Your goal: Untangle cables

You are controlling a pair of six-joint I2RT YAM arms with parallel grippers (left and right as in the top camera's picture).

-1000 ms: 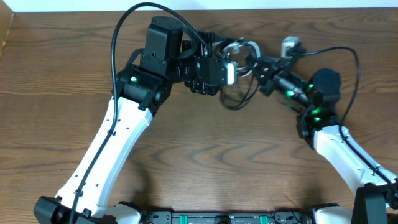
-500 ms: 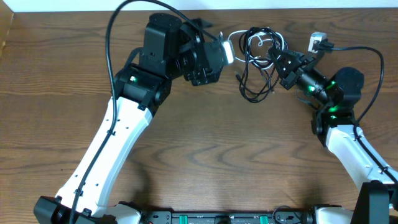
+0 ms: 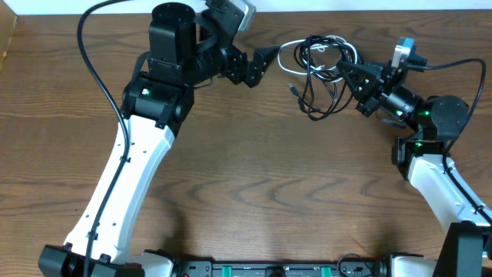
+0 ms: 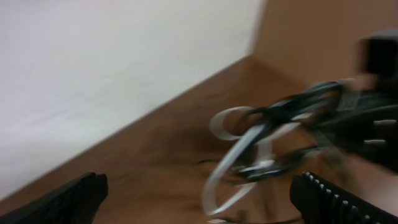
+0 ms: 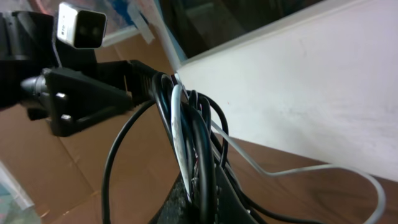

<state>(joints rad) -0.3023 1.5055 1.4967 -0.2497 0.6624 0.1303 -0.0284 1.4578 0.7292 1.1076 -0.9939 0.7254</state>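
My left gripper will next grab the cables' free side (image 3: pixel 302 61) (image 4: pixel 239 163), opposite my right gripper. It will pull the cables apart to untangle them.
The cables (image 3: pixel 319 68) are a tangled bunch of thin black wires with a white loop (image 3: pixel 289 48), hanging just above the wooden table near its far edge. My right gripper (image 3: pixel 350 77) is shut on the bunch's right side. In the right wrist view the black and white strands (image 5: pixel 186 130) run up from between the fingers (image 5: pixel 208 202). My left gripper (image 3: pixel 264 65) is open and empty, just left of the bunch and apart from it. In the left wrist view its fingers (image 4: pixel 199 196) are spread wide, with the blurred cables (image 4: pixel 273 143) beyond them.
The white wall (image 3: pixel 346 5) runs along the table's far edge, close behind the bunch. Thick black robot cords (image 3: pixel 461 65) arc over the left arm (image 3: pixel 92 54) and the right arm. A black rail (image 3: pixel 269 269) lies at the front edge.
The left gripper, which was at the bunch, has drawn back left and up and turned. The right gripper has carried the bunch to the right.
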